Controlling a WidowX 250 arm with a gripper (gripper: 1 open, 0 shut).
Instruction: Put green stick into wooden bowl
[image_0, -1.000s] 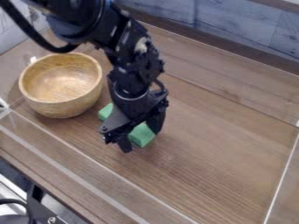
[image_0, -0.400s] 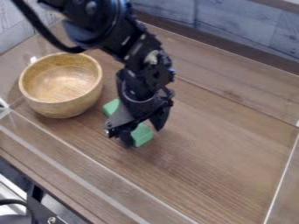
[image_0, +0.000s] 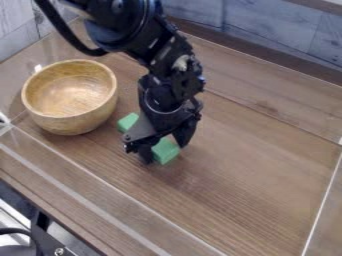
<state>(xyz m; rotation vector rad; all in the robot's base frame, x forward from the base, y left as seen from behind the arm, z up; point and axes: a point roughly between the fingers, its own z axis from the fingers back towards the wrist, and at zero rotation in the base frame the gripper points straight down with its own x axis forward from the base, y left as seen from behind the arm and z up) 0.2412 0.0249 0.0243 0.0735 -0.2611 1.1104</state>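
Note:
My gripper grabs the green stick by its middle (image_0: 150, 142) next, to put the stick into the wooden bowl (image_0: 70, 96).
The green stick (image_0: 162, 150) lies flat on the wooden table, right of the wooden bowl (image_0: 70, 96); its two ends show on either side of the gripper. My black gripper (image_0: 156, 148) hangs straight down over the stick's middle, open, with its fingers straddling the block close to the table. The round light-tan bowl stands upright and empty at the left, a short gap away from the stick.
A clear acrylic wall (image_0: 160, 205) runs along the front and sides of the brown wood-grain table (image_0: 254, 120). My black arm (image_0: 127, 30) comes down from the upper left, passing above the bowl's right side.
The arm has shifted slightly right and back over the green stick. The jaws stay open and the stick has shifted slightly to the right.

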